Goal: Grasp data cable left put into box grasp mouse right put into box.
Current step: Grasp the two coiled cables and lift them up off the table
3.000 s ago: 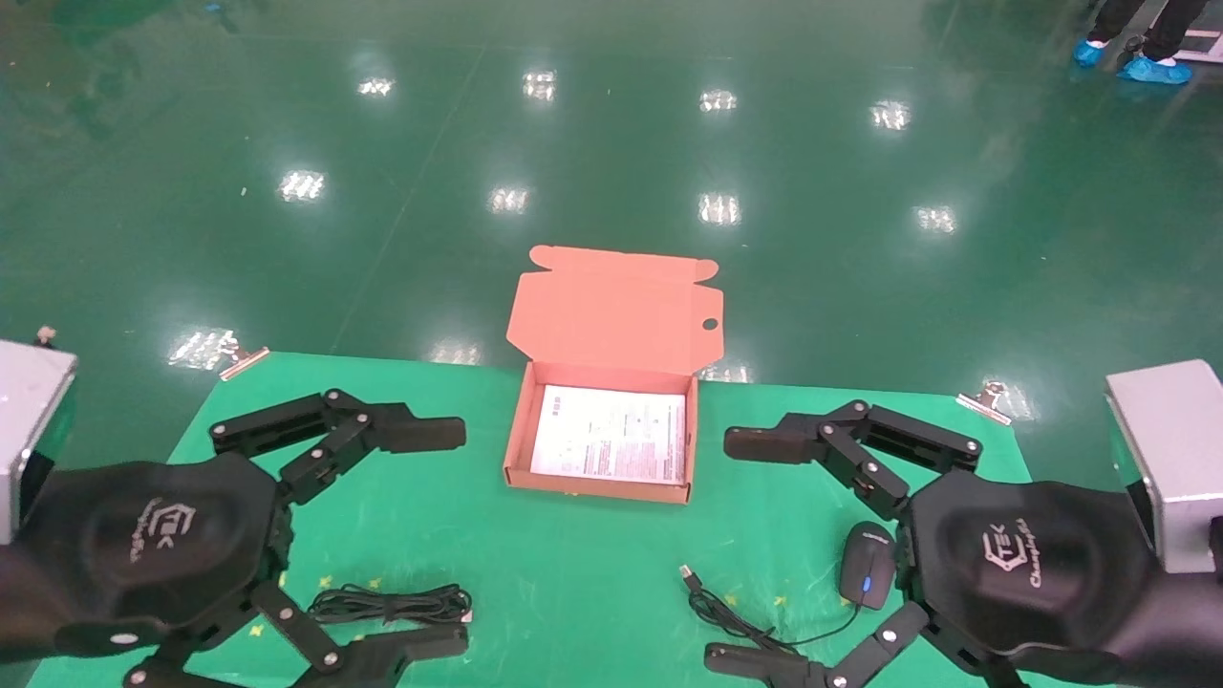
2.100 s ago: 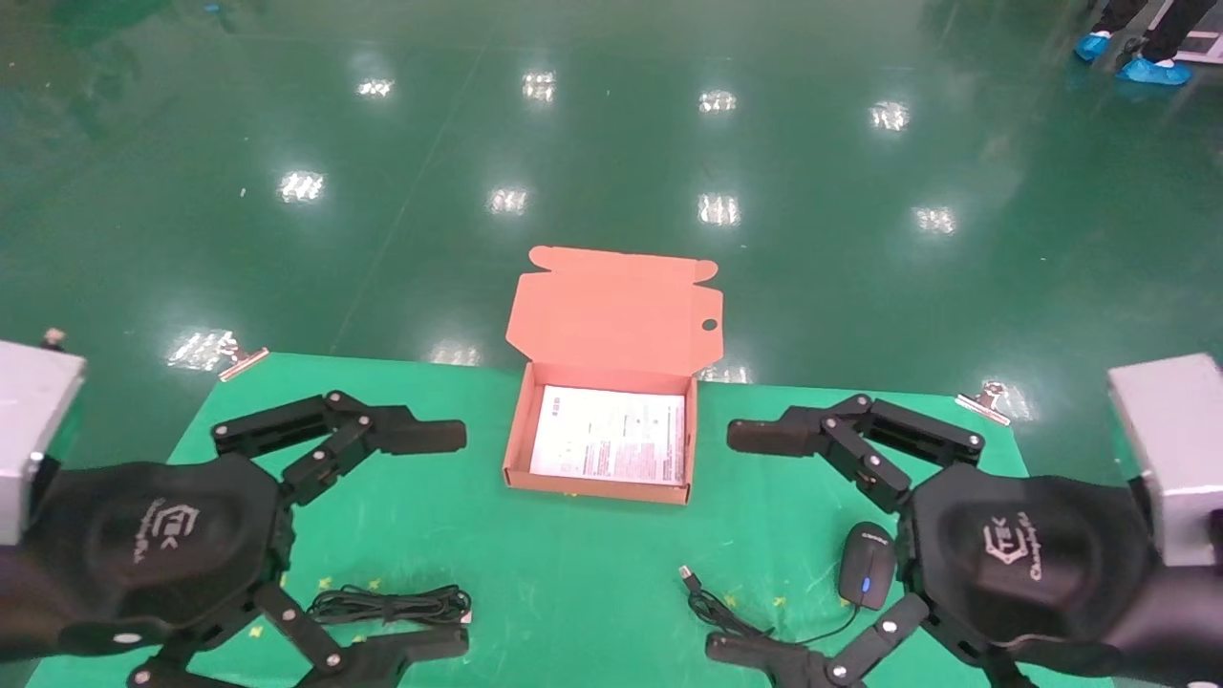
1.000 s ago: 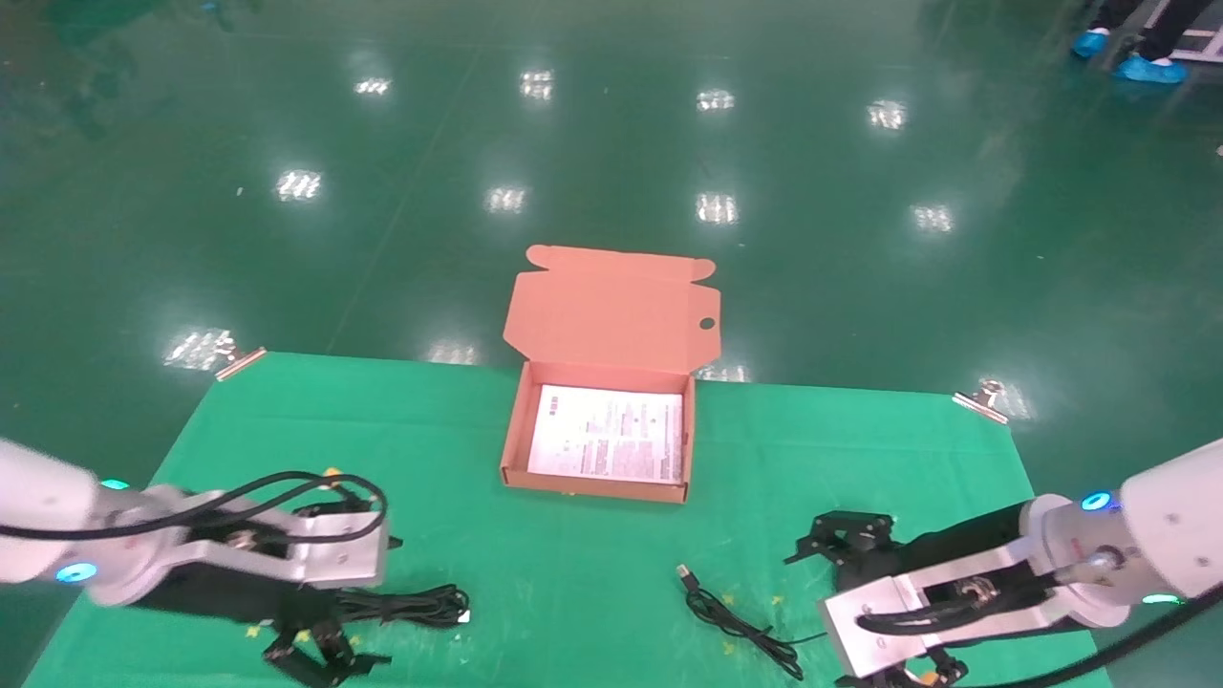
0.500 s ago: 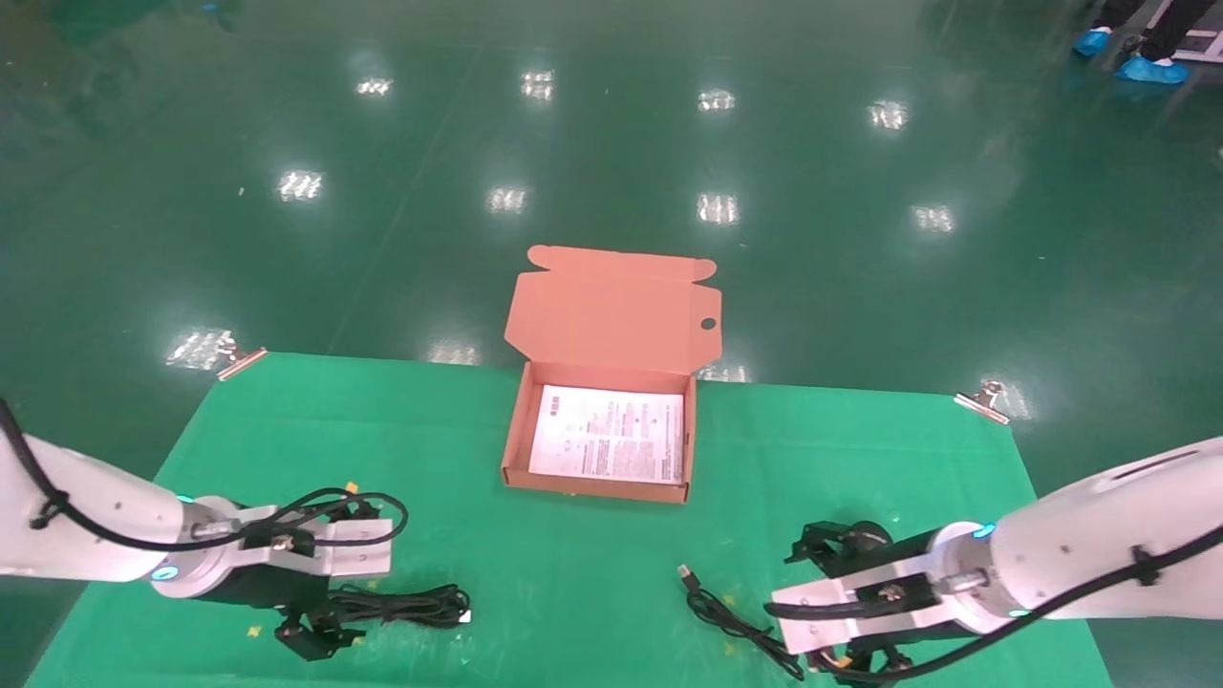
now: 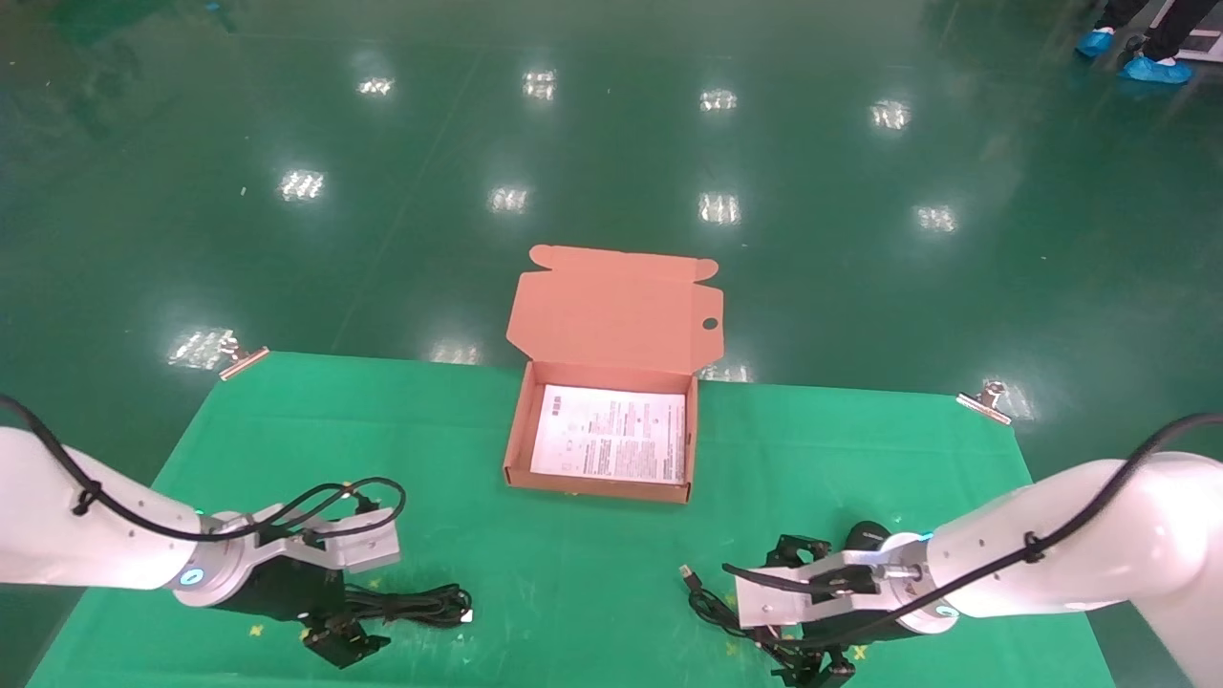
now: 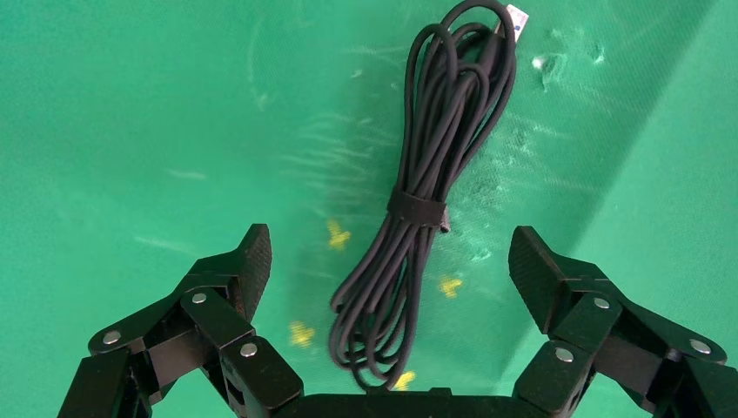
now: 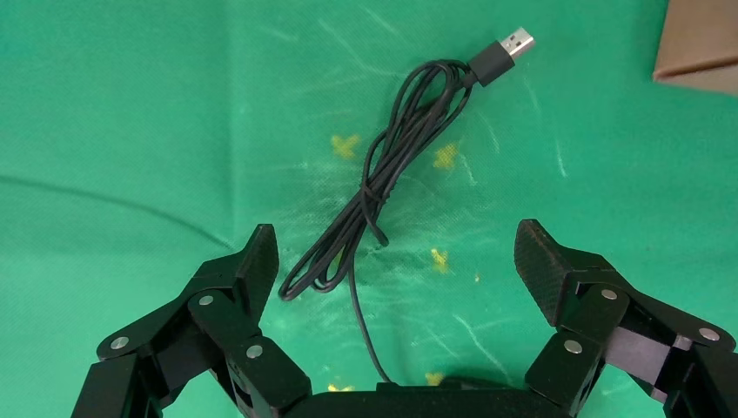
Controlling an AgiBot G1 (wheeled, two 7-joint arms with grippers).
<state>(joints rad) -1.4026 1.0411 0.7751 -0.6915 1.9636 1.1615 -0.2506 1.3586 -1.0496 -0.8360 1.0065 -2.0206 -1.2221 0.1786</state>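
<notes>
The data cable has to go into the box. My left gripper will grab it next by its strap-bound middle [image 6: 416, 207].
The salmon-orange box [image 5: 517, 435] stands open at the table's middle, its holed lid up and a white printed sheet as its floor. The data cable [image 5: 413, 605] lies bundled at the front left. My left gripper [image 5: 349, 613] is low over it and open. In the left wrist view the bundle [image 6: 416, 205] lies between the spread fingers [image 6: 246, 264], untouched. My right gripper [image 5: 785, 613] is open at the front right, over the mouse's cord [image 7: 383, 187], whose USB plug [image 7: 506, 47] points ahead. The mouse is mostly hidden under my right wrist; a dark rounded edge [image 5: 866, 535] may be it.
The green mat [image 5: 459, 449] covers the table and is held by metal clips [image 5: 984, 399] at its far corners. A shiny green floor lies beyond. A corner of the box [image 7: 696, 39] shows in the right wrist view. Yellow cross marks dot the mat near both cables.
Both arms have come down from close before the head camera to the mat. In the last half second the left gripper edged over the cable bundle and the right gripper moved left over the cord.
</notes>
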